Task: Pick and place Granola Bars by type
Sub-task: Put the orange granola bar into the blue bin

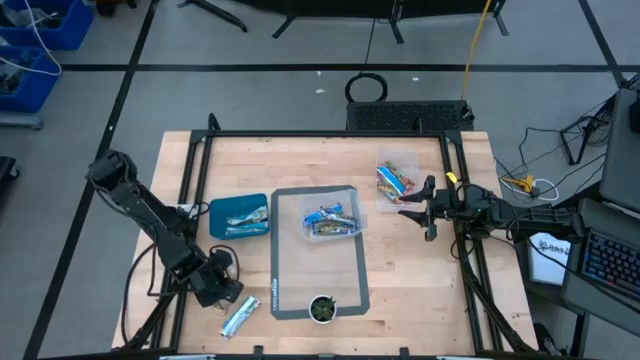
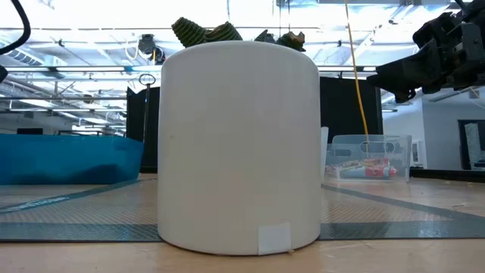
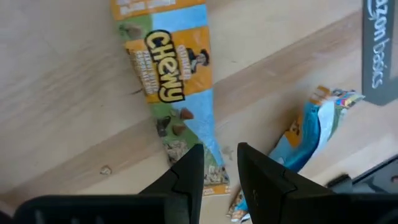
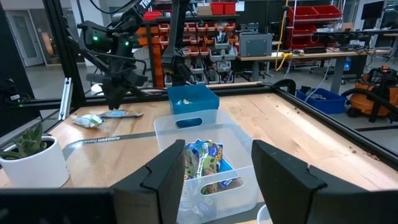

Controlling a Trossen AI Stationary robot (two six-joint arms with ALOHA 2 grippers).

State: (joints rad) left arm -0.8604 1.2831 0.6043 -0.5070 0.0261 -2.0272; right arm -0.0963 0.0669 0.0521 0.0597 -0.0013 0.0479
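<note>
The Chewy bar should be grabbed next by its body, just below the word "Chewy", with my left gripper, so it can be sorted by type into the blue bin.
Two wrapped bars (image 1: pixel 240 316) lie flat on the wood near the table's near edge, left of the grey mat. In the left wrist view one is an orange, green and blue Chewy bar (image 3: pixel 168 81); the other is a blue-and-orange bar (image 3: pixel 317 124). My left gripper (image 3: pixel 221 174) stands over the Chewy bar's near end, pointing down, fingers a narrow gap apart. My right gripper (image 1: pixel 405 205) hovers open by the near right corner of the right-hand clear bin. Other bars lie in the bins. My left gripper comes from above with its fingertips (image 3: pixel 189 177) on either side of the Chewy bar's end seal (image 3: pixel 214 177). The bar lies flat on the table. I cannot tell whether the fingers touch the wrapper.
A blue bin (image 1: pixel 238 216) holds silvery bars, a clear bin (image 1: pixel 332 222) on the mat holds blue ones, and a second clear bin (image 1: pixel 396 178) holds orange-red ones. A white plant pot (image 1: pixel 322 308) stands at the mat's near edge. Black frame rails line the table.
</note>
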